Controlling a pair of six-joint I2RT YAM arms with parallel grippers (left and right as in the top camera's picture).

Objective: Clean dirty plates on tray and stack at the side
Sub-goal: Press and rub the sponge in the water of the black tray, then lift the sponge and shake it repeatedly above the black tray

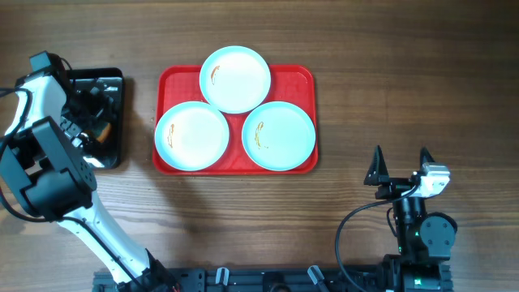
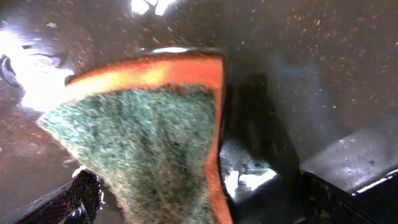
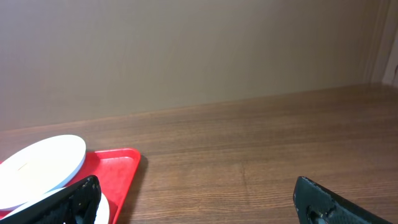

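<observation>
The sponge's near end (image 2: 169,191) is between my left gripper's open fingers, down in the pan, so I should close my left gripper on it.
Three plates lie on the red tray (image 1: 302,81): one at the back (image 1: 235,79), one front left (image 1: 191,135), one front right (image 1: 279,135). Each bears a thin orange-brown smear. My left gripper (image 1: 92,113) reaches down into a black pan, far left of the tray. In the left wrist view it (image 2: 208,199) stands open around a green and orange sponge (image 2: 143,137); the sponge lies near the left finger, with a gap to the right one. My right gripper (image 1: 400,162) is open and empty over bare table, right of the tray. The right wrist view shows it (image 3: 196,193) with the tray corner (image 3: 115,165) and a plate (image 3: 40,162).
The black pan (image 1: 113,81) sits at the table's left edge, wet and glossy inside (image 2: 311,62). Wooden table (image 1: 405,81) stretches to the right of the tray and in front of it.
</observation>
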